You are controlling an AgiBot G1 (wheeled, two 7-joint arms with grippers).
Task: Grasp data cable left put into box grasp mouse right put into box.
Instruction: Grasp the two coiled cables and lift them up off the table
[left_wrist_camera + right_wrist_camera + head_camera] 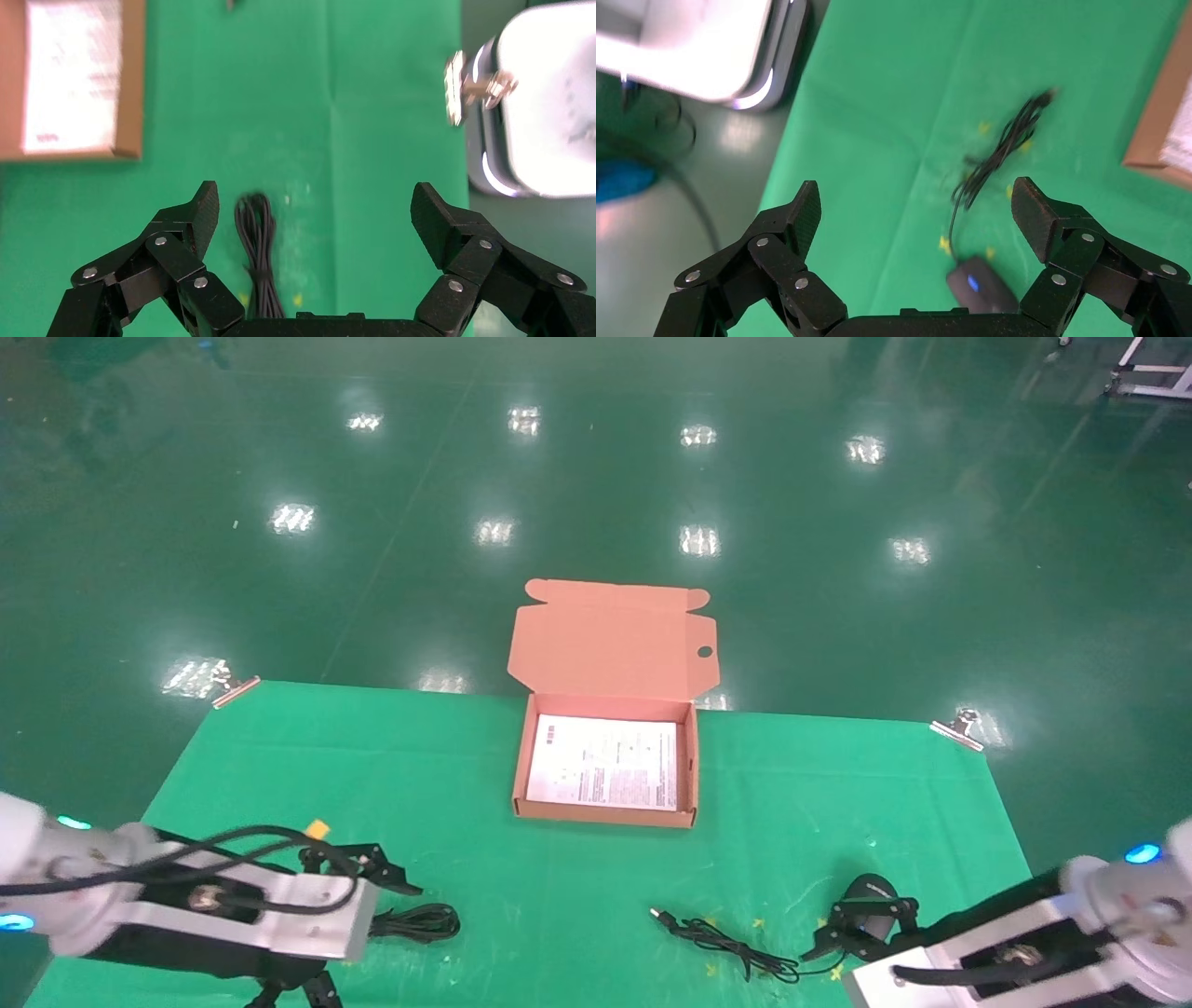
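I will next grab the data cable (258, 246) with my left gripper by its tied waist (261, 276), where the strands are gathered, while the cable's looped end fans out slack.
The open orange-brown box (520, 761) stands at the middle back of the green cloth, with a white printed sheet (605, 763) inside and its lid (610, 640) folded back. The data cable (421, 922), a black looped bundle, lies at the front left. My left gripper (368, 933) is open high above it; in the left wrist view the cable (258, 246) lies between the fingers, close to one finger (200, 214). The black mouse (871, 894) lies at the front right, its cord (726, 945) trailing left. My right gripper (861, 924) is open over the mouse (982, 284).
Metal clips (235, 689) (959, 727) hold the cloth's far corners. Beyond the cloth is shiny green floor. The robot's white base (541, 105) shows in the left wrist view, and the box's corner (1158, 126) in the right wrist view.
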